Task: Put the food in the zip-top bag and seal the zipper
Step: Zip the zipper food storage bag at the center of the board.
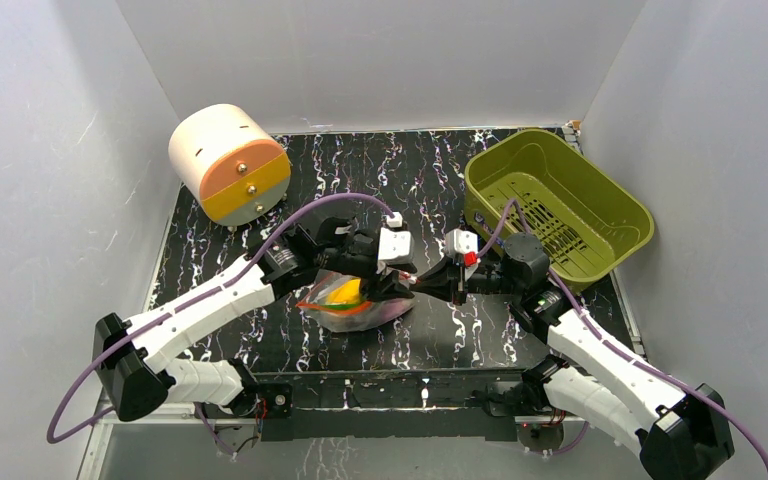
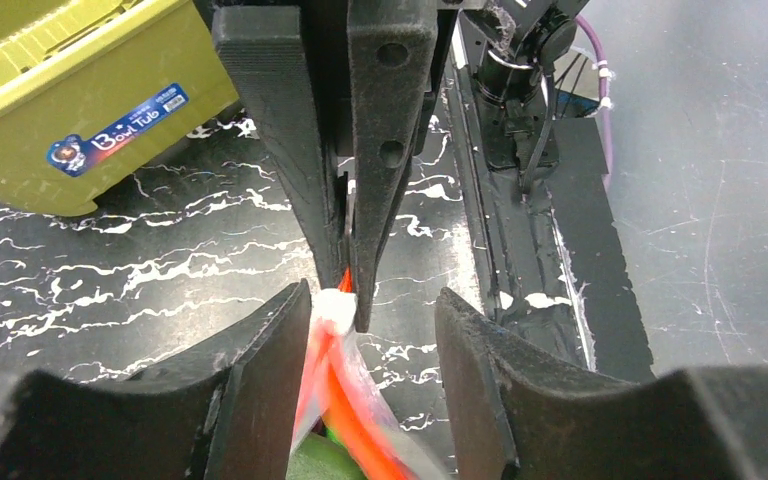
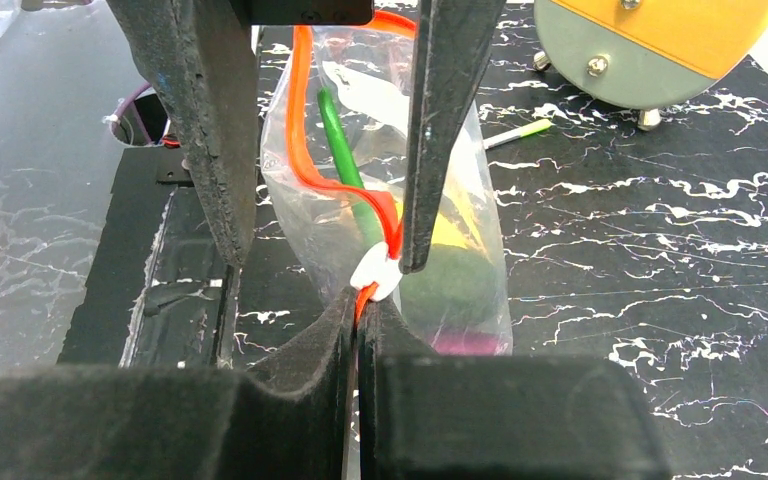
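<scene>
The left gripper's fingers are level with the white slider point(image 3: 376, 271), so the left gripper should close on the orange-red zipper point(image 3: 300, 150).
The zip-top bag point(image 1: 360, 305) rests on the table's middle with the food inside: a yellow piece point(image 1: 345, 291), a dark green lump point(image 3: 450, 282), a pink-purple piece point(image 3: 460, 343) and a green stalk point(image 3: 343, 160). Its orange-red zipper point(image 3: 300, 150) curves open along the mouth, with a white slider point(image 3: 375, 275) at the near end. My right gripper point(image 3: 360, 302) is shut on the zipper strip just behind the slider; it also shows in the top view point(image 1: 418, 283). My left gripper point(image 2: 372, 300) is open and straddles the bag's mouth at the slider point(image 2: 338, 305), the bag resting against its left finger point(image 2: 260, 380).
An olive-green slotted basket point(image 1: 560, 200) stands at the back right and shows near in the left wrist view point(image 2: 60, 100). A round cream, orange and yellow drawer unit point(image 1: 230, 165) stands at the back left. A thin green-white stick point(image 3: 515, 132) lies near it. White walls enclose the table.
</scene>
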You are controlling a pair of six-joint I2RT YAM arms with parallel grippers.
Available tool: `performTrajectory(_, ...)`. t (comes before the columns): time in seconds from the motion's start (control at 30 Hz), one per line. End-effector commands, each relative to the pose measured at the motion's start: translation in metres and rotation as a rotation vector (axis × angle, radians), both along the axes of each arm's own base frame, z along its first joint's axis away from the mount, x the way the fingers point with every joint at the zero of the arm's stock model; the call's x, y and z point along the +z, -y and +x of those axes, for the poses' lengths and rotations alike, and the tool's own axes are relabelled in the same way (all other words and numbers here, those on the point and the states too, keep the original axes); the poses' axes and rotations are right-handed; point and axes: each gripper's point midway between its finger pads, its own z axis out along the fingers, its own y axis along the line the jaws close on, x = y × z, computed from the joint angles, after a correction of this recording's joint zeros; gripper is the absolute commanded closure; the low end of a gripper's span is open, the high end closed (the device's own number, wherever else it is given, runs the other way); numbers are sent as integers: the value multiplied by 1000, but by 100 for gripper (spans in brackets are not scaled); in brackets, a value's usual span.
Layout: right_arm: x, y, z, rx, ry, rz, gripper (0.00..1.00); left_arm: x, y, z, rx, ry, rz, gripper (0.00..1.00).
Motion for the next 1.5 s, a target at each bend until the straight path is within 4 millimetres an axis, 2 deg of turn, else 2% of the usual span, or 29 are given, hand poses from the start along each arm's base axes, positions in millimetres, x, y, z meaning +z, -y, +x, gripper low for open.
performTrajectory(0.0,36,-4,-5,37,119,63,100,21,-1,-1,9,49,-85,51)
performTrajectory(0.13,35,-2,-5,27,120,62,100,24,-2,-1,21,57,-112,50)
performTrajectory(0.27,39,-2,-6,23,131,70,100,13,-2,1,25,49,-70,50)
performTrajectory(0.33,41,-1,-5,19,136,73,100,8,-2,3,27,49,-50,53)
performTrajectory(0.73,43,-3,-4,19,131,81,100,8,0,1,12,42,-60,69)
performTrajectory(0.83,43,-3,-4,21,127,83,100,8,1,0,8,37,-64,76)
performTrajectory(1.23,39,-3,4,-30,91,87,100,3,2,1,12,48,-43,83)
performTrajectory(1.3,39,-3,3,-29,87,94,100,2,3,0,9,59,-37,87)
performTrajectory(1.4,38,-2,6,-54,78,95,100,3,2,2,21,85,-35,100)
performTrajectory(1.47,38,1,9,-90,81,95,100,8,-1,1,33,100,-43,100)
